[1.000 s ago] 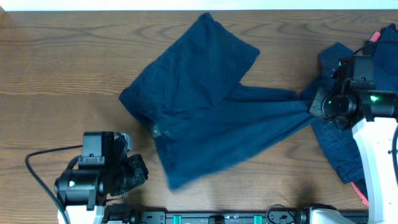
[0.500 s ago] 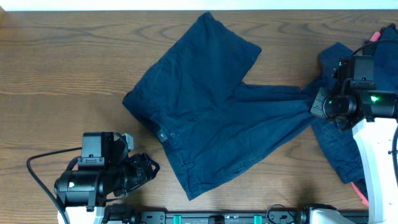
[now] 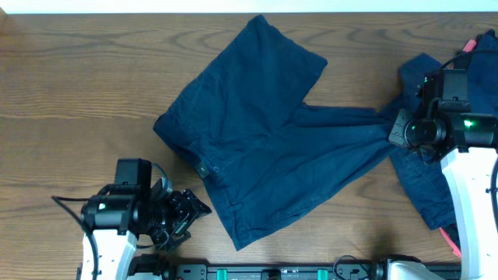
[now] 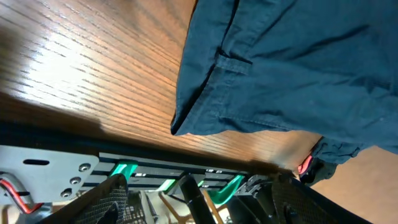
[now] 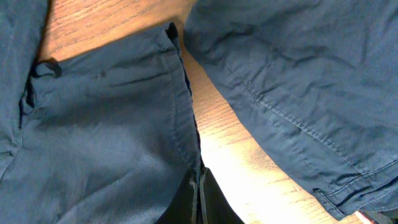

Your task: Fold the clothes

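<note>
My left gripper grips the waistband edge next, opposite my right gripper's pinch, to straighten the shorts [image 3: 264,148] for folding.
The clothes are dark navy. One pair of shorts [image 3: 264,148] lies spread across the middle of the table, its waistband toward the front left. My left gripper [image 3: 194,210] stands open just left of the waistband corner [image 4: 177,127], apart from it, and its fingers [image 4: 106,202] hold nothing. My right gripper [image 3: 389,132] is shut on the far right edge of the shorts [image 5: 106,137]; its closed tips [image 5: 199,180] pinch the cloth. A second navy garment [image 3: 420,179] lies bunched under the right arm.
A small red-pink object [image 3: 469,45] shows at the far right edge, and another red-pink bit [image 3: 454,241] pokes out beneath the second garment. The table's front rail [image 4: 161,174] runs close behind the left gripper. Bare wood [image 3: 78,93] lies to the left.
My left gripper has opened and moved down a little, toward the shorts' waistband. The shorts have settled flat. The right arm has not moved.
</note>
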Robot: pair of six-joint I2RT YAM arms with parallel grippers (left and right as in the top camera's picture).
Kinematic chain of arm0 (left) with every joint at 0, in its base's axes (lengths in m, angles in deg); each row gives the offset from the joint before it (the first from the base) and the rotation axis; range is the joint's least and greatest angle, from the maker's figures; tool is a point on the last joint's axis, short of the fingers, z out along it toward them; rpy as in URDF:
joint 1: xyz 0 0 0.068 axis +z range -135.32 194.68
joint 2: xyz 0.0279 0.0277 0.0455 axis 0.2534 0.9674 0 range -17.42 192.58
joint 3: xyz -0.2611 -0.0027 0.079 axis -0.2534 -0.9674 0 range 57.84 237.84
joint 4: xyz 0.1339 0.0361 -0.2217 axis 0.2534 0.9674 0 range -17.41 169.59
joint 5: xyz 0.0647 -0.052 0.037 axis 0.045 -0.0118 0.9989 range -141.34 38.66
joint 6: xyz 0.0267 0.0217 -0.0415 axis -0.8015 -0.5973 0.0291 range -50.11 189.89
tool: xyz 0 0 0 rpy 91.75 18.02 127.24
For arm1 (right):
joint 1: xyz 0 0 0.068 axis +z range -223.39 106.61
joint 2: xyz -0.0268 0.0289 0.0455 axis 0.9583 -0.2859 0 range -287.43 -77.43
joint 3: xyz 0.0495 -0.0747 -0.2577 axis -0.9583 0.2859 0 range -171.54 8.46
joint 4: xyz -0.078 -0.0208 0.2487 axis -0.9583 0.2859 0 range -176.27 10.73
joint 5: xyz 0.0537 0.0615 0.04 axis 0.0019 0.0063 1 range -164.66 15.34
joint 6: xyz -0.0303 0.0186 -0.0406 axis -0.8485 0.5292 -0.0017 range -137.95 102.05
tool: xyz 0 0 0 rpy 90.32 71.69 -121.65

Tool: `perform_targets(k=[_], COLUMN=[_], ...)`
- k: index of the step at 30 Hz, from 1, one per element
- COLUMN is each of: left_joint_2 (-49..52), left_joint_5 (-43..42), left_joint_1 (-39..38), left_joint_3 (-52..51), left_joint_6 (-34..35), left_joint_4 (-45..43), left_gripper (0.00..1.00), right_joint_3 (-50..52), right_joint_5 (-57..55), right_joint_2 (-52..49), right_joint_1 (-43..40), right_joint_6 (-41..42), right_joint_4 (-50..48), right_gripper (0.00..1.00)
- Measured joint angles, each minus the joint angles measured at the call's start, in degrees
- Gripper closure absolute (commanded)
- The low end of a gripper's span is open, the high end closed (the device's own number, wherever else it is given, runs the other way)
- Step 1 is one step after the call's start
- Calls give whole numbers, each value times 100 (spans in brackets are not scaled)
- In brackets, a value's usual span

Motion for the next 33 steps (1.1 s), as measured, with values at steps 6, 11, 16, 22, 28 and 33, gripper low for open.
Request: perform_targets(k=[6,11,16,22,28,33], left_joint_2=[636,1338,2291,3390,3974,4286], left_joint_5=[-22,-46,-20,50,0,-116], left_joint_1=[-22,-203,-258,-258,-254,-269], left_joint_3=[-223,-238,-238,-238,-223,-111], left_joint_6=[79,66,20,11,13,11], left_joint_4=[-509,-1665,-2953,-4046,-4892,-5685], left_gripper=[25,66,91,92,92,91], right_joint_3=[0,0,0,0,0,0], right_joint_5=[0,0,0,-2,-2,72], right_joint_2=[0,0,0,0,0,-31], right_joint_1=[0,0,0,0,0,0], right_joint_6=[0,0,0,-17,-22,-22], right_joint_4=[0,-2,0,-2,-46,-44], right_gripper=[99,99,99,99,99,99])
